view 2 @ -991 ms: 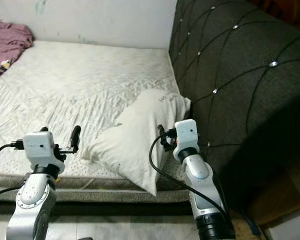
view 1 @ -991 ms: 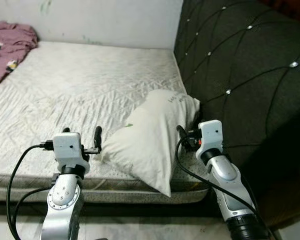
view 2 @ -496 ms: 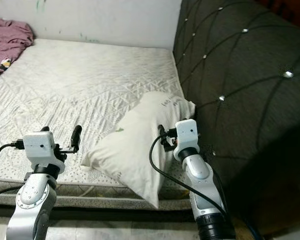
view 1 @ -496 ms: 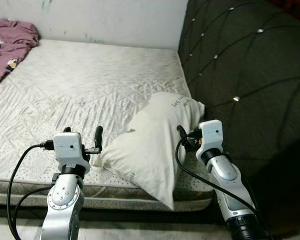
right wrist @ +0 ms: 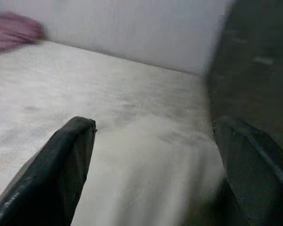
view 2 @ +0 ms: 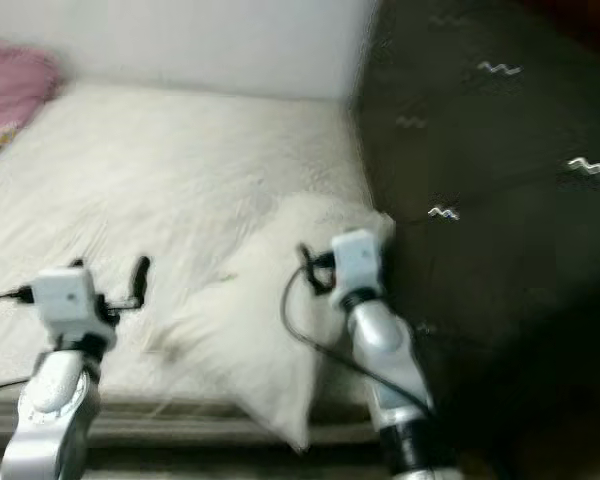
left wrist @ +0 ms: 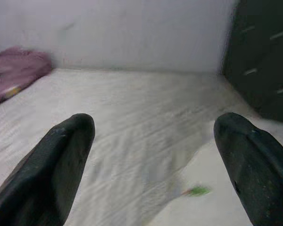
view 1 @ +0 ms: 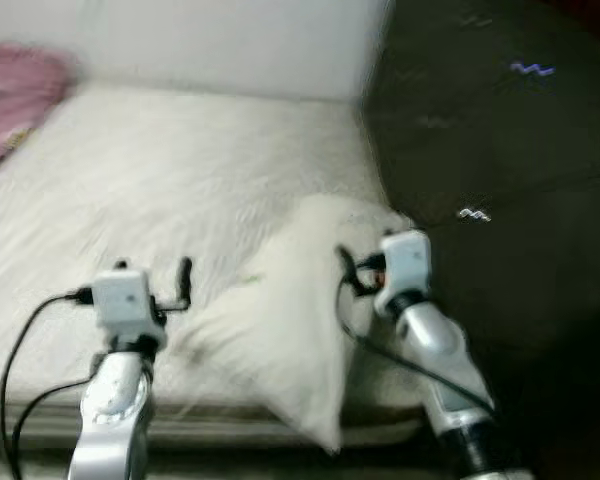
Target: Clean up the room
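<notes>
My right gripper picks up the pillow by its narrow hanging corner (view 1: 327, 425) next, since the pillow's middle puffs out too wide for the fingers.
A white pillow (view 1: 295, 315) lies slanted on the mattress (view 1: 160, 170), at the near corner by the dark headboard (view 1: 500, 150); its lower tip hangs over the bed's front edge. My left gripper (left wrist: 153, 155) is held open above the mattress just left of the pillow, with nothing between its fingers. My right gripper (right wrist: 153, 160) is open too, hovering over the pillow's right side close to the headboard. A purple cloth (view 1: 20, 85) is bunched at the bed's far left. The eye views are blurred.
A pale wall (view 1: 210, 40) runs behind the bed. The tall padded headboard closes off the right side. The broad middle of the mattress stretches between the purple cloth and the pillow.
The whole picture has shifted and blurred, so the camera is moving. Both grippers stay open and the pillow lies where it was.
</notes>
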You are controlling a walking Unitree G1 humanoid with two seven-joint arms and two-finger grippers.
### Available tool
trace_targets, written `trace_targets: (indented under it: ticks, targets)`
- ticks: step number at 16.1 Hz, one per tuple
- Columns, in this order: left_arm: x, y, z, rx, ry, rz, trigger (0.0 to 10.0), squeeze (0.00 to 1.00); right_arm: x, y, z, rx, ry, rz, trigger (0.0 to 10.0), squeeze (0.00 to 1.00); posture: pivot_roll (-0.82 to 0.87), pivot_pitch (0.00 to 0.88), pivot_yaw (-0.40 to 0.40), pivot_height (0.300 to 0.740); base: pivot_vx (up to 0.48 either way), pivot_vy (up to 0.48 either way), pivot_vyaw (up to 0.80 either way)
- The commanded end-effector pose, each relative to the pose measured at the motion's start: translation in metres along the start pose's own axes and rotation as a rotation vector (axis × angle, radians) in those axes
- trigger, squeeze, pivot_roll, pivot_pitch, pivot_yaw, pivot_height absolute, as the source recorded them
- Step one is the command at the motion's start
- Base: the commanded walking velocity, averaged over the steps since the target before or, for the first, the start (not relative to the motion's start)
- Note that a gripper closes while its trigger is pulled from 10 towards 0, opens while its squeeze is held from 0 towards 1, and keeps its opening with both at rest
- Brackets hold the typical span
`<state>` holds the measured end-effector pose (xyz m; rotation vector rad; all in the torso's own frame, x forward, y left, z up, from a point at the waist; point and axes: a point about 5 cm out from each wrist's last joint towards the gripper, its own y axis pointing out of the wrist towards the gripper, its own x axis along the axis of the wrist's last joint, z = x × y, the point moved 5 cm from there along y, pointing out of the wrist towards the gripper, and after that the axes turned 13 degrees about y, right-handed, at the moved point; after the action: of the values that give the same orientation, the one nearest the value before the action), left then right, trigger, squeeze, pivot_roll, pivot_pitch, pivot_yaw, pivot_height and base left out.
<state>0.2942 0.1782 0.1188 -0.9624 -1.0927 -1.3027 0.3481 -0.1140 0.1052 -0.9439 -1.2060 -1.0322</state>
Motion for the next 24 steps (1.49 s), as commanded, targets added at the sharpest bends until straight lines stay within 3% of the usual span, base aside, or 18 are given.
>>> trace_targets:
  ticks: [1,14,20,21,24]
  targets:
    - [0.0055,0.0010,-0.0118,-0.032,-0.014,-0.016,10.0,0.00,-0.0015,-0.0048,-0.0181,-0.053,-0.012,0.011,10.0,0.00,-0.03,0.000,-0.055,0.740,0.315,0.000,0.00]
    - [0.0013,0.0026,-0.0100,-0.007,-0.044,0.016,10.0,0.00,-0.0023,-0.0041,-0.0186,-0.054,-0.005,0.017,10.0,0.00,-0.03,0.000,-0.057,0.740,0.022,0.000,0.00]
    - [-0.0012,0.0011,-0.0104,0.003,-0.049,0.038,10.0,0.00,-0.0027,-0.0045,-0.0196,-0.055,-0.003,0.018,10.0,0.00,-0.03,0.000,-0.059,0.740,0.000,0.446,0.00]
    - [-0.0018,0.0007,-0.0105,0.006,-0.085,0.045,10.0,0.00,-0.0019,-0.0040,-0.0207,-0.060,-0.002,0.015,10.0,0.00,-0.03,0.000,-0.059,0.740,0.000,0.480,0.00]
    - [0.0028,-0.0002,-0.0090,0.013,-0.051,0.015,10.0,0.00,-0.0020,-0.0043,-0.0211,-0.061,-0.003,0.015,10.0,0.00,-0.03,0.000,-0.064,0.740,0.000,0.160,0.00]
